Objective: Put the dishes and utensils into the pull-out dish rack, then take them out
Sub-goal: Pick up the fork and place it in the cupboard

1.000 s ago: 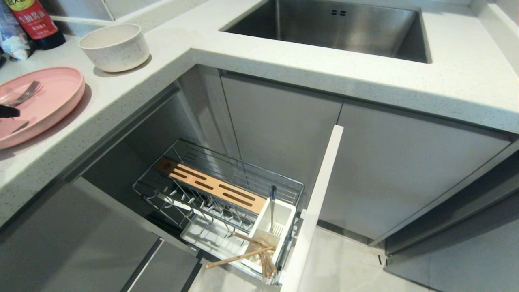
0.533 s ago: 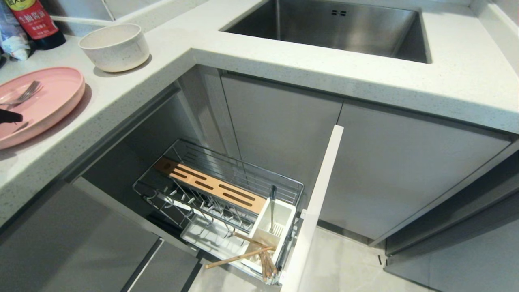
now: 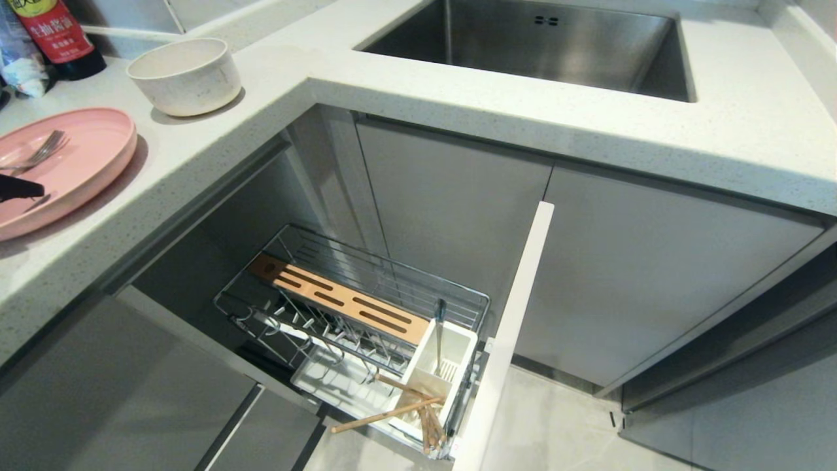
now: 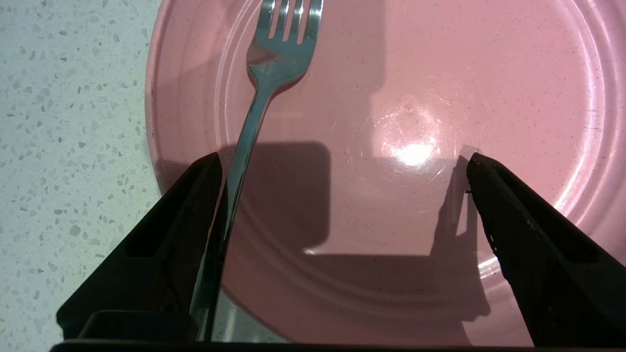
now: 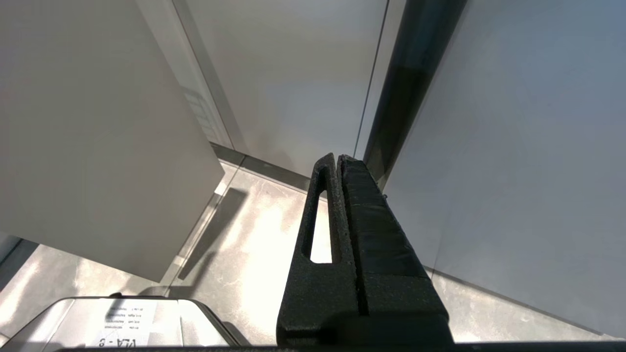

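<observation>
The left gripper's fingers reach down on both sides of the fork, past its handle (image 3: 17, 166) (image 4: 241, 149) to the pink plate, so the left gripper should close on the fork.
The pink plate (image 3: 85, 163) lies on the counter at the far left with the silver fork (image 3: 39, 154) on it. My left gripper (image 4: 343, 161) hovers open just over the plate (image 4: 440, 73). The fork (image 4: 254, 112) has its handle running along the inside of one finger (image 4: 186, 230), nothing gripped. Only one black fingertip (image 3: 23, 190) shows in the head view. The cream speckled bowl (image 3: 185, 75) stands behind the plate. The pull-out dish rack (image 3: 366, 275) is drawn out below, and the wooden chopsticks (image 3: 392, 412) lean in its white caddy (image 3: 451, 353). My right gripper (image 5: 337, 157) hangs shut, parked near the floor.
The steel sink (image 3: 543, 46) is set into the counter at the back. A sauce bottle (image 3: 55, 36) stands at the far left corner. The rack's narrow front panel (image 3: 510, 340) juts out over the floor. A wooden slotted strip (image 3: 340, 301) runs along the rack.
The left fingertip has crept a little further in over the plate. Nothing else has moved.
</observation>
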Robot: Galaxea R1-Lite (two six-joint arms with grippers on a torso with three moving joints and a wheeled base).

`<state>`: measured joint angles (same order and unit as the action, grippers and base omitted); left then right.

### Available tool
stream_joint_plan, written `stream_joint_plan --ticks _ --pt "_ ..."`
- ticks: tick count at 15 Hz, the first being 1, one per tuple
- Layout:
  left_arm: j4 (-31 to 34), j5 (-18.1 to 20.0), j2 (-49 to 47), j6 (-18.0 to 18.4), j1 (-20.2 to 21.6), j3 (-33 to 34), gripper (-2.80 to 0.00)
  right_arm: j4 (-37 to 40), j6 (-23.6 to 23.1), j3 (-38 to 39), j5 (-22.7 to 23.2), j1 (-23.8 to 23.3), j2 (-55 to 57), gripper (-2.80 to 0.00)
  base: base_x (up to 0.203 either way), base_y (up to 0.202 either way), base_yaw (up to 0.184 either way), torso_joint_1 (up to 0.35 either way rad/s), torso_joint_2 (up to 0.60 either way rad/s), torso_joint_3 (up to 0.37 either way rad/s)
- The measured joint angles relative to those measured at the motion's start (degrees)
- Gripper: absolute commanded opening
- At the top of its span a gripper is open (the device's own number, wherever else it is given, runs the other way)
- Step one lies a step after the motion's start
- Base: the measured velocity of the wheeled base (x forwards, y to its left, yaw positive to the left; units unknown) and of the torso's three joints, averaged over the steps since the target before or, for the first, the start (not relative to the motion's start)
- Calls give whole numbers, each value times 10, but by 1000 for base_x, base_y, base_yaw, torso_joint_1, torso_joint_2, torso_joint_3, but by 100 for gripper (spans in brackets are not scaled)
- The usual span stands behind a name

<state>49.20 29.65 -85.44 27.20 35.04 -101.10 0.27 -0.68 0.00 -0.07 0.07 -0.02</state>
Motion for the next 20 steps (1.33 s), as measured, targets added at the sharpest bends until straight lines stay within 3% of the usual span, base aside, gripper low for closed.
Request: stream_joint_plan --ticks 2,3,16,18,20 --pt "0 -1 -1 0 0 0 0 0 0 0 0 0 0 -280 0 0 0 0 0 0" --pt "-1 -3 -2 0 0 0 -280 0 0 0 0 0 0 -280 0 0 0 0 0 0" --pt "-4 -11 -2 0 2 0 -280 0 0 0 0 0 0 -280 0 0 0 0 0 0" --pt "-4 -8 2 -12 2 -4 -280 0 0 0 0 0 0 -280 0 0 0 0 0 0" --pt "-4 -7 10 -51 1 -16 -280 0 0 0 0 0 0 -280 0 0 0 0 0 0"
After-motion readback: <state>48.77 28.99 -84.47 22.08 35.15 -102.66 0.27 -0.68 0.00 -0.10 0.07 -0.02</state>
